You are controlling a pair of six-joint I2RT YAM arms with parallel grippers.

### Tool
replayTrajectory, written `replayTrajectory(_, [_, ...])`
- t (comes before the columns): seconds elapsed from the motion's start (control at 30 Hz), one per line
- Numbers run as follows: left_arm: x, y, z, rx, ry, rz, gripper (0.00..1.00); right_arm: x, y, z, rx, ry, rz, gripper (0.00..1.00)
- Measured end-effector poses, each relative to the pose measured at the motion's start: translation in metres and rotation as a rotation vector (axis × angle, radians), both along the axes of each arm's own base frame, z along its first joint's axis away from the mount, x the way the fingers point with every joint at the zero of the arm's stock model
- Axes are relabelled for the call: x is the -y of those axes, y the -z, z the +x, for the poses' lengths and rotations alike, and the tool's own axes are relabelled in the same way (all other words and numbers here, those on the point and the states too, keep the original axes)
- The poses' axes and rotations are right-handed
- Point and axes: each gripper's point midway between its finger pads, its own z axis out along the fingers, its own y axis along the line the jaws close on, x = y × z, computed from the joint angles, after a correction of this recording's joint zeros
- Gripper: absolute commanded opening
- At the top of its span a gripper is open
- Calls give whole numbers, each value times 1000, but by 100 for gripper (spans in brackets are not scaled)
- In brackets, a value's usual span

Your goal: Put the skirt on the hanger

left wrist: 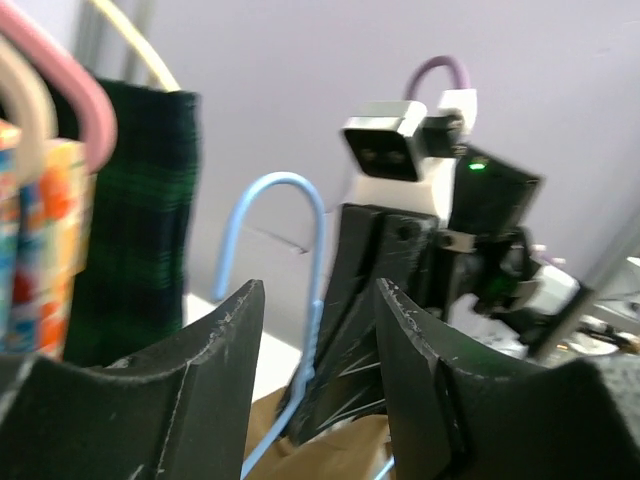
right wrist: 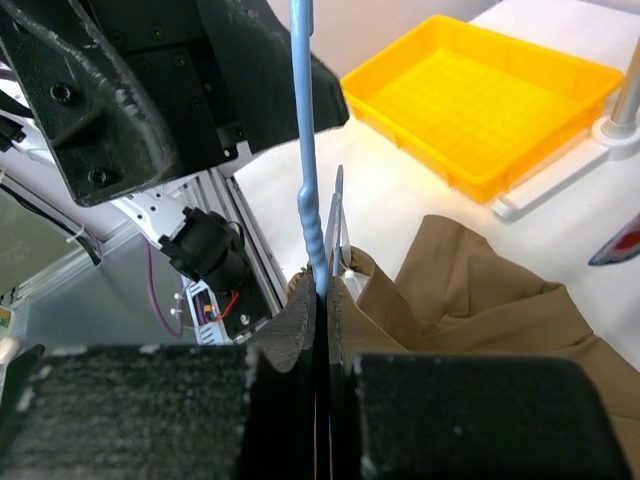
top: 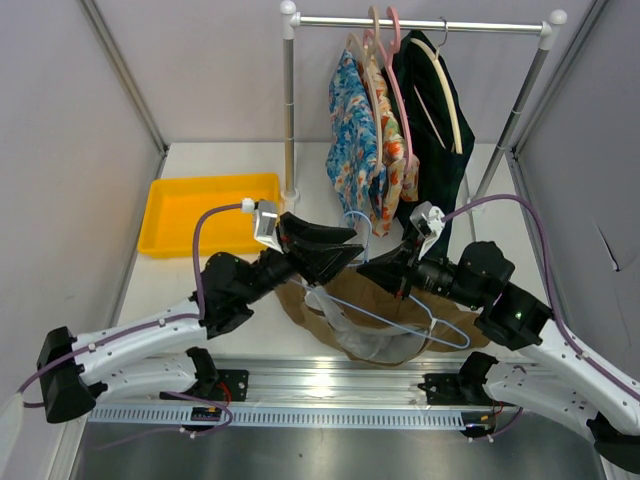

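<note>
The pale blue hanger would come up with my right gripper if I lifted now, because the gripper is closed around the twisted neck below the hook (top: 364,259) (right wrist: 319,276).
The tan-brown skirt (top: 375,295) lies crumpled on the table between the arms, its whitish lining showing at the near side. The pale blue wire hanger (top: 357,213) stands with its hook up, and its triangle slopes down across the skirt to the right. My right gripper (right wrist: 322,295) is shut on the hanger (right wrist: 305,150) at its twisted neck, just above the skirt (right wrist: 480,290). My left gripper (left wrist: 320,300) is open, its fingers (left wrist: 200,370) on either side of the hanger's neck (left wrist: 315,310) without touching it. It (top: 355,245) faces the right gripper (top: 368,266) closely.
A yellow tray (top: 170,215) sits at the back left. Behind the grippers a clothes rail (top: 420,22) on white posts carries floral garments (top: 355,140) and a dark plaid garment (top: 435,130) on pink and cream hangers. The rail's left post (top: 290,120) stands beside the tray.
</note>
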Motion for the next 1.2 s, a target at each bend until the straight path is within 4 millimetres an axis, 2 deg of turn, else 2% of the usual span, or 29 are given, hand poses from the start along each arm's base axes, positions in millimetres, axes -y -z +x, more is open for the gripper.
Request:
replayTrajectory(0.1, [-9, 4, 6, -8, -60, 34, 54, 3, 2, 2, -13, 21, -16, 0])
replayTrajectory(0.27, [-38, -9, 7, 15, -154, 30, 57, 9, -10, 2, -11, 43, -18, 0])
replayTrajectory(0.5, [-77, -48, 10, 58, -289, 33, 59, 21, -63, 0, 28, 77, 20, 0])
replayTrajectory(0.67, [-84, -61, 18, 65, -355, 69, 60, 40, -102, -10, 56, 100, 47, 0])
replayTrajectory(0.77, [-72, -75, 29, 73, -377, 111, 60, 54, -121, -17, 61, 120, 54, 0])
replayTrajectory(0.9, [-40, -101, 46, 92, -372, 141, 60, 75, -127, -22, 42, 175, 31, 0])
replayTrajectory(1.07, [6, -92, 68, 84, -329, 226, 60, 106, -146, -34, 31, 236, 16, 0])
replayTrajectory(1.2, [25, -82, 80, 89, -291, 262, 60, 136, -175, -44, 59, 296, 62, 0])
